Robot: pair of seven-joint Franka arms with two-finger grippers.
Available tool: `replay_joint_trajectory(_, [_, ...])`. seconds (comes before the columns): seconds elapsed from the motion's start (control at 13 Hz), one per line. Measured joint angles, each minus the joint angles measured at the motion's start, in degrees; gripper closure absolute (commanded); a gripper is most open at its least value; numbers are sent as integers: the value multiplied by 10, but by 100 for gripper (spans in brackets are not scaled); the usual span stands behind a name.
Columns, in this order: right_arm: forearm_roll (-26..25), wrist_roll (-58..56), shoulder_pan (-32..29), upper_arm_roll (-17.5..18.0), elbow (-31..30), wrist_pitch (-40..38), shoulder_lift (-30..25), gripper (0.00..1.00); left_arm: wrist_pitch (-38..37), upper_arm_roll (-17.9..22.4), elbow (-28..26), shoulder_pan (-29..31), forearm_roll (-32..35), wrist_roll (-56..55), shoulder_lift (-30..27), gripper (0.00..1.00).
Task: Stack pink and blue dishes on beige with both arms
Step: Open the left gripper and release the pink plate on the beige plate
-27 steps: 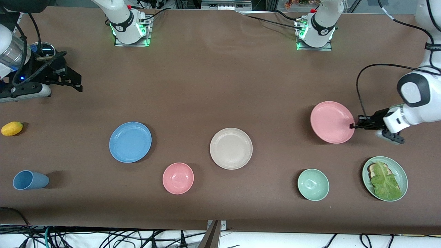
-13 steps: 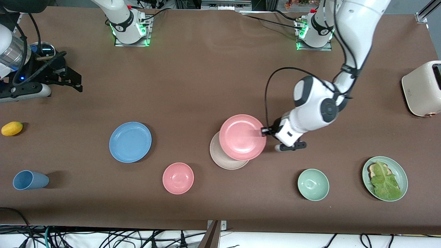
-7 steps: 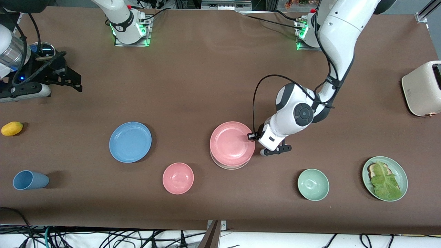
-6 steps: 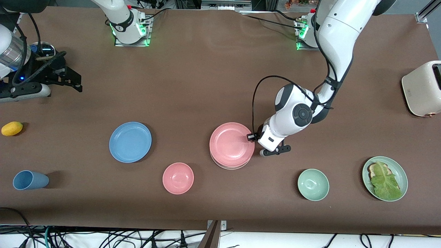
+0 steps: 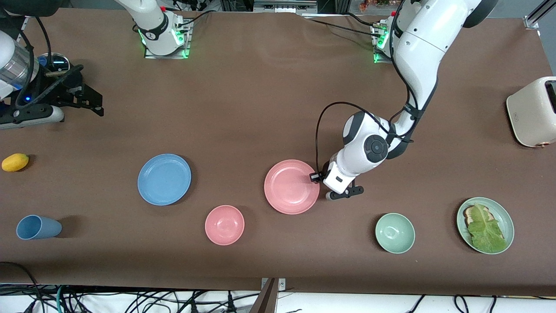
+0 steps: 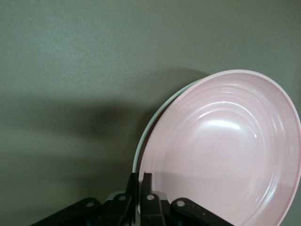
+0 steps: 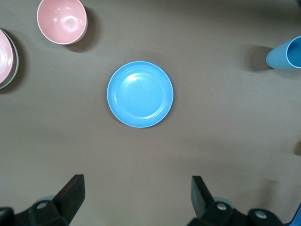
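The pink plate point(image 6: 223, 146) is over the beige plate point(image 6: 149, 123), whose rim shows in the left wrist view. The robot's left gripper needs to open now, and the pink plate would stay there.
The pink plate point(image 5: 290, 187) lies on the beige plate at mid-table and covers it in the front view. In the left wrist view the pink plate point(image 6: 221, 150) fills one side, and only the beige plate's pale rim point(image 6: 149, 123) shows beside it. My left gripper point(image 5: 313, 177) point(image 6: 141, 184) is shut on the pink plate's rim at the edge toward the left arm's end. The blue plate point(image 5: 164, 178) point(image 7: 140, 94) lies flat toward the right arm's end. My right gripper point(image 5: 100, 104) point(image 7: 138, 197) waits open and empty, high up at the right arm's end.
A pink bowl point(image 5: 224, 224) and a lying blue cup point(image 5: 38, 227) sit nearer the front camera than the blue plate. A green bowl point(image 5: 395, 233), a green plate point(image 5: 506, 213) with bread and lettuce, a cream toaster point(image 5: 532, 111) and a yellow fruit point(image 5: 15, 162) are also on the table.
My left arm carried the pink plate from the left arm's end of the table to over the beige plate and lowered it onto it. The right arm has not moved.
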Motion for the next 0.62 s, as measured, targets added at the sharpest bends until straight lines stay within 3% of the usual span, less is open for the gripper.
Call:
replay_joint_trajectory(0.08, [0,0,0,0,0,0,0,0,0,0,1,0,13,-1,1,100])
replay_joint_trajectory(0.15, [0,0,0,0,0,0,0,0,0,0,2,0,17,-1,1,94])
replay_joint_trajectory(0.23, [0,0,-1,0,0,0,0,0,0,0,2,0,19,-1,1,57])
replay_joint_trajectory(0.38, [0,0,-3,-1,0,0,0,0,0,1,3,0,19,-1,1,34])
replay_joint_trajectory(0.54, [0,0,-6,-3,0,0,0,0,1,1,4,0,19,-1,1,0])
replay_joint_trajectory(0.62, [0,0,-9,-4,0,0,2,0,1,2,4,0,19,-1,1,0])
